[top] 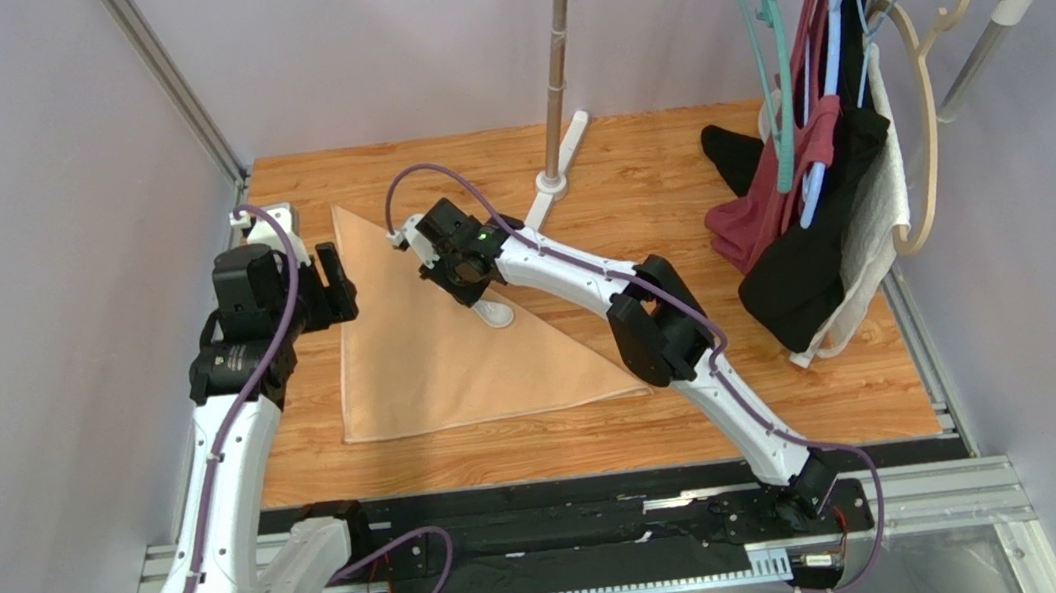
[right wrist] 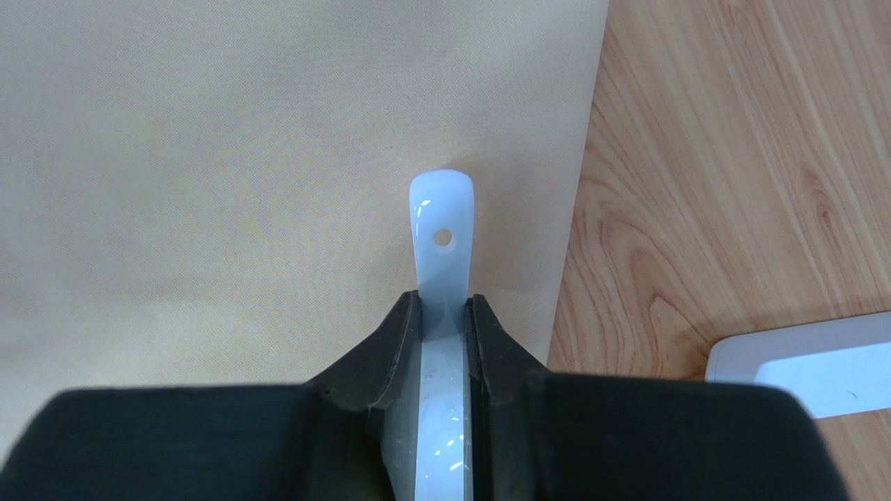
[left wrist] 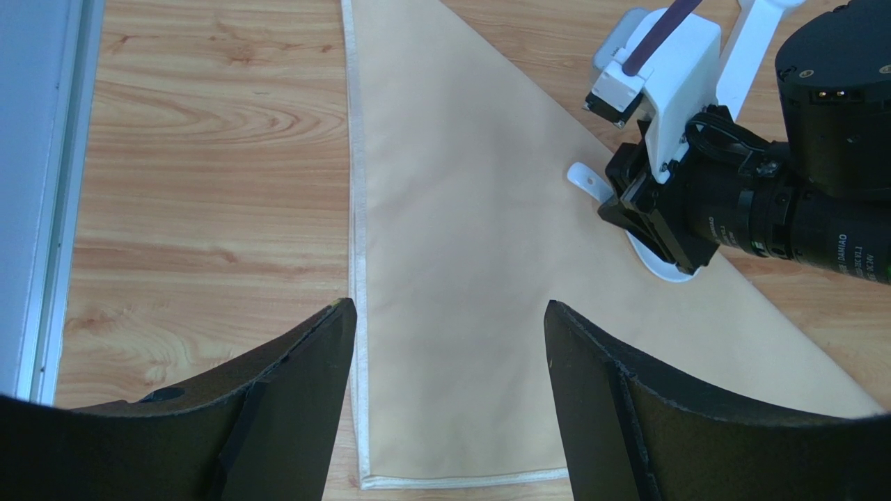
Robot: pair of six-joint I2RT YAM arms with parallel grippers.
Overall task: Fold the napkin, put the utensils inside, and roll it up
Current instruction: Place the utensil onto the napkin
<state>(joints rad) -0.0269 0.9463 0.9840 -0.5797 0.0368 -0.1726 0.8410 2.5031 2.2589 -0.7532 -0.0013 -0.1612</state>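
My right gripper should open now: the white spoon's bowl and handle are both above the napkin (top: 435, 353), so the spoon would end on the napkin.
The peach-tan napkin (top: 435, 353) lies folded into a triangle on the wooden table, also seen in the left wrist view (left wrist: 460, 209) and the right wrist view (right wrist: 209, 157). My right gripper (top: 463, 267) is shut on the white spoon (right wrist: 441, 224), whose handle end with a small hole sticks out past the fingertips (right wrist: 400, 324). The spoon's bowl (top: 495, 311) hangs low over the napkin near its slanted edge; whether it touches I cannot tell. My left gripper (left wrist: 450, 308) stands open and empty above the napkin's left hem, apart from the spoon (left wrist: 659, 263).
A metal pole with a long white foot (top: 557, 172) stands behind the napkin; the foot's end (right wrist: 805, 360) shows at the right. Dark red, black and white garments on hangers (top: 818, 201) hang at the right. Grey walls close in the table.
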